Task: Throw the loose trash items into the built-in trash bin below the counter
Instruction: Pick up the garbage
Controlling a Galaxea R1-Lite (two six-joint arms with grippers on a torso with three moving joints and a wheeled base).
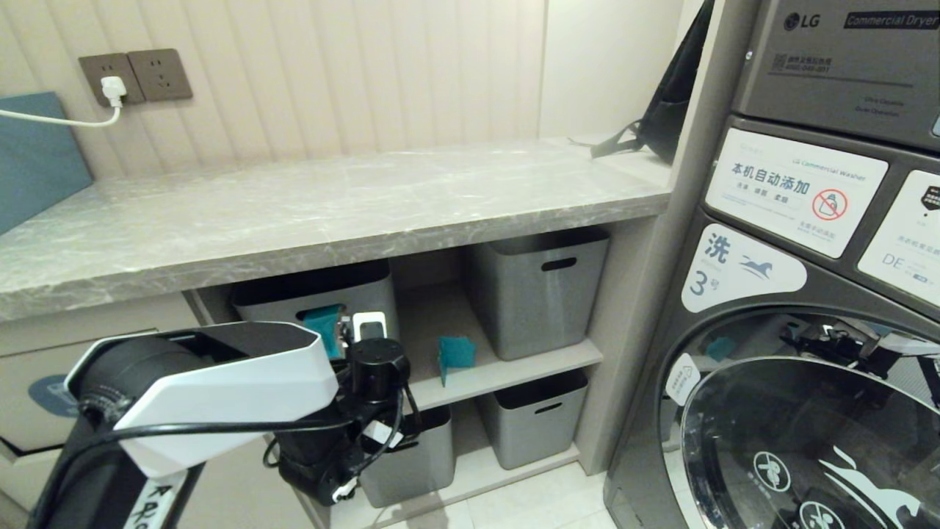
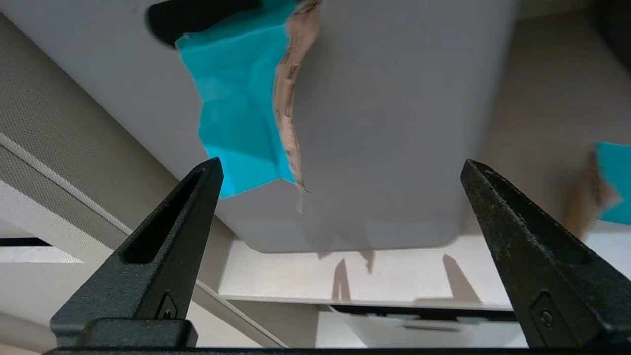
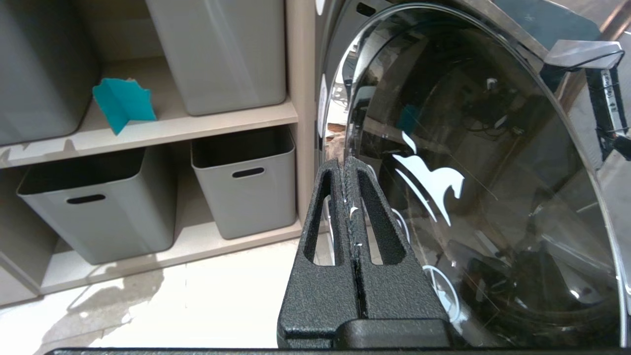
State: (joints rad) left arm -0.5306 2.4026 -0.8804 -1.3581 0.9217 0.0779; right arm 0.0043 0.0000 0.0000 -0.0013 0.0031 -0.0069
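Observation:
I need to move my left gripper forward and to the left in the head view before I close it on the teal scrap [image 1: 322, 328] [image 2: 239, 112]. The scrap is off-centre, nearer the left fingertip and still ahead of both fingertips, so my fingers would miss it if I closed now.
One piece of the loose trash, a torn teal scrap [image 2: 236, 98] with a brown ripped edge, hangs out of the slot handle of the upper left grey box [image 2: 384, 123]. My left gripper [image 2: 341, 162] is open just in front of that box, its left fingertip close under the scrap, nothing between the fingers. A second teal scrap [image 1: 455, 356] stands on the middle shelf between the two upper boxes. The built-in trash bin flap [image 1: 51, 393] with its blue sticker is at the far left under the counter [image 1: 330, 213]. My right gripper [image 3: 345, 162] is shut and empty beside the washer door.
Several grey storage boxes [image 1: 540, 290] fill the shelves under the counter. A washer [image 1: 793, 382] with a glass door stands on the right. A blue-grey box [image 1: 37, 154] and a black bag [image 1: 661, 110] sit on the counter. My left arm [image 1: 220, 382] blocks the lower left shelf.

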